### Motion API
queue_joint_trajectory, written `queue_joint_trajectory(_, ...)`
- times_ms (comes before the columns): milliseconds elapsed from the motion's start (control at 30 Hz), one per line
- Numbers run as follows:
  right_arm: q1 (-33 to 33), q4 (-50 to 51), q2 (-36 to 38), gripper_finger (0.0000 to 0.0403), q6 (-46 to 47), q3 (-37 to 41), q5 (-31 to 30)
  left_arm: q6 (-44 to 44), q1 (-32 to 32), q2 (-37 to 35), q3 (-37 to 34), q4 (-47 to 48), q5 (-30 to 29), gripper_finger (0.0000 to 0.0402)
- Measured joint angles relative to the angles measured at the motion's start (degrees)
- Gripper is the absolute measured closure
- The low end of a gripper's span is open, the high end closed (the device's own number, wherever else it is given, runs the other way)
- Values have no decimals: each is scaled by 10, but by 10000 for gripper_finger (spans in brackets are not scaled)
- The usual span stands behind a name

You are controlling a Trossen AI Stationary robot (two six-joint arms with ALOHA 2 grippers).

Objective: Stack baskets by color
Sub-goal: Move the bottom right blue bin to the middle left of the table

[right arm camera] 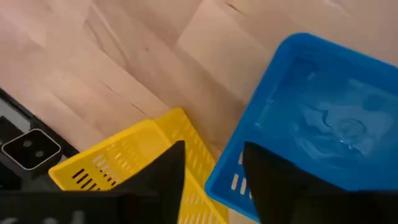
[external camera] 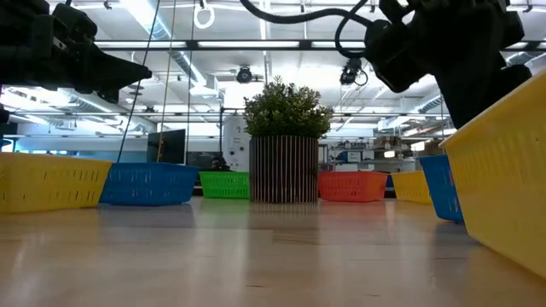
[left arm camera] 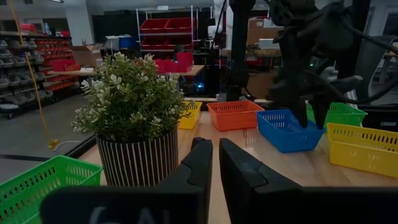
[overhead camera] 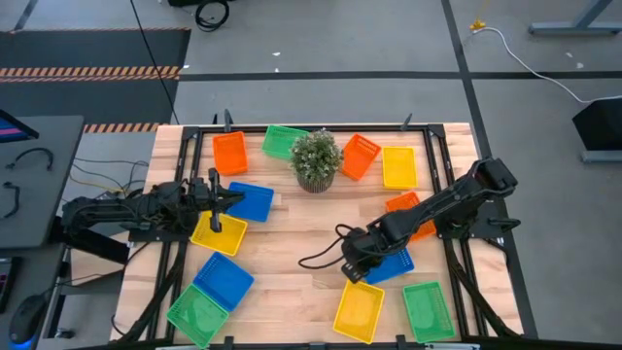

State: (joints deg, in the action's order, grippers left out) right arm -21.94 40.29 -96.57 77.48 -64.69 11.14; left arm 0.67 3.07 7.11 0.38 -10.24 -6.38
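I should grab the blue basket point(right arm camera: 323, 118) with my right gripper next, by its rim near a corner point(right arm camera: 229, 160). Then I can stack it with the other blue baskets.
Small blue, yellow, orange and green baskets lie spread over the wooden table point(overhead camera: 292, 243). My right gripper point(right arm camera: 214, 149) hangs open, pointing steeply down over a corner of a blue basket point(right arm camera: 323, 118), which rests flat at the near right point(overhead camera: 394, 264). One finger point(right arm camera: 273, 180) stands over the blue basket's inside. The other finger point(right arm camera: 165, 177) stands over the yellow basket point(right arm camera: 124, 165) beside it; I see no touch. My left gripper point(left arm camera: 214, 149) waits level above the table's left side point(overhead camera: 225, 199), its fingers almost together with nothing between them.
A potted plant point(overhead camera: 317, 160) stands at the far middle. Around it lie orange point(overhead camera: 229, 153), green point(overhead camera: 284, 142), orange point(overhead camera: 360, 156) and yellow point(overhead camera: 398, 167) baskets. Blue point(overhead camera: 255, 200), yellow point(overhead camera: 218, 233), blue point(overhead camera: 224, 280) and green point(overhead camera: 197, 313) lie left; yellow point(overhead camera: 358, 311) and green point(overhead camera: 428, 311) near right.
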Motion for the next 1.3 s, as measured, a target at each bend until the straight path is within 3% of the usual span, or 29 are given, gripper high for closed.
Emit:
queue_joint_trajectory(167, 0, 20, -1, 193, 16, 0, -49, 0, 0, 0, 0, 0, 0, 362)
queue_joint_trajectory(433, 0, 6, -46, 206, -11, 0, -66, 0, 0, 0, 0, -1, 0, 369)
queue_joint_trajectory(567, 0, 2, -71, 237, -42, 0, -66, 0, 0, 0, 0, -2, 0, 363)
queue_joint_trajectory(733, 0, -4, -84, 323, -97, 0, -69, 0, 0, 0, 0, -4, 0, 362)
queue_joint_trajectory(867, 1, 10, -81, 391, -165, -27, -90, 0, 0, 0, 0, -5, 0, 367)
queue_joint_trajectory(1167, 19, 21, -84, 397, -403, -190, -193, 0, 0, 0, 0, -5, 0, 363)
queue_joint_trajectory(1300, 35, 1, -110, 399, -498, -239, -209, 0, 0, 0, 0, -4, 0, 362)
